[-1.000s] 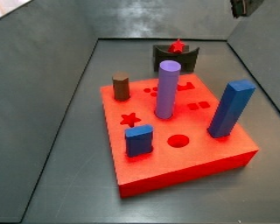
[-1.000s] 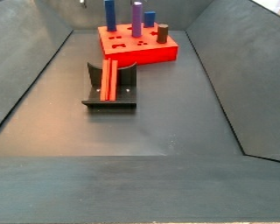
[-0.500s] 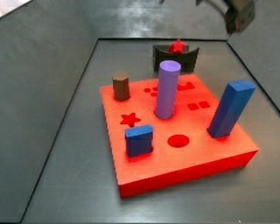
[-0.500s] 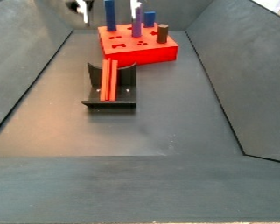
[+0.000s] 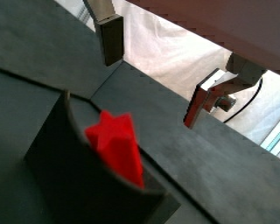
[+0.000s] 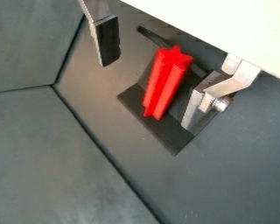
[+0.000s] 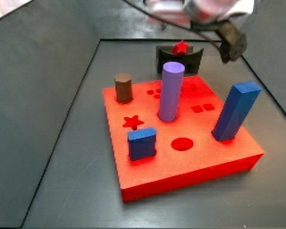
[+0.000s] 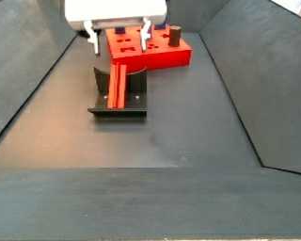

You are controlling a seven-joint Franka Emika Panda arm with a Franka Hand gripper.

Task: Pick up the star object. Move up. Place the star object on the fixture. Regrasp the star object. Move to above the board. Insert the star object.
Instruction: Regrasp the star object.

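Note:
My gripper should next grab the star object's long ridged sides, to put it upright into the board's star hole (image 7: 133, 122).
The red star object (image 8: 117, 86) is a long star-section bar leaning on the dark fixture (image 8: 135, 97), in front of the red board (image 8: 169, 57). Its star end shows in a side view (image 7: 180, 46) on the fixture (image 7: 181, 63). My gripper (image 8: 117, 40) hangs open and empty above the fixture's far end; it also shows in a side view (image 7: 229, 41). In both wrist views the star object (image 6: 166, 80) (image 5: 116, 145) lies below, between my spread fingers (image 6: 108, 41), which are not touching it. The board's star hole (image 7: 133, 122) is open.
The board (image 7: 188, 159) carries a purple cylinder (image 7: 171, 89), a tall blue block (image 7: 238, 111), a brown cylinder (image 7: 122, 89) and a short blue block (image 7: 142, 143). Grey sloping walls (image 8: 27, 94) enclose the dark floor.
My gripper has come down from the top edge of the views to just above the fixture and the star object. The star object and the board have not moved.

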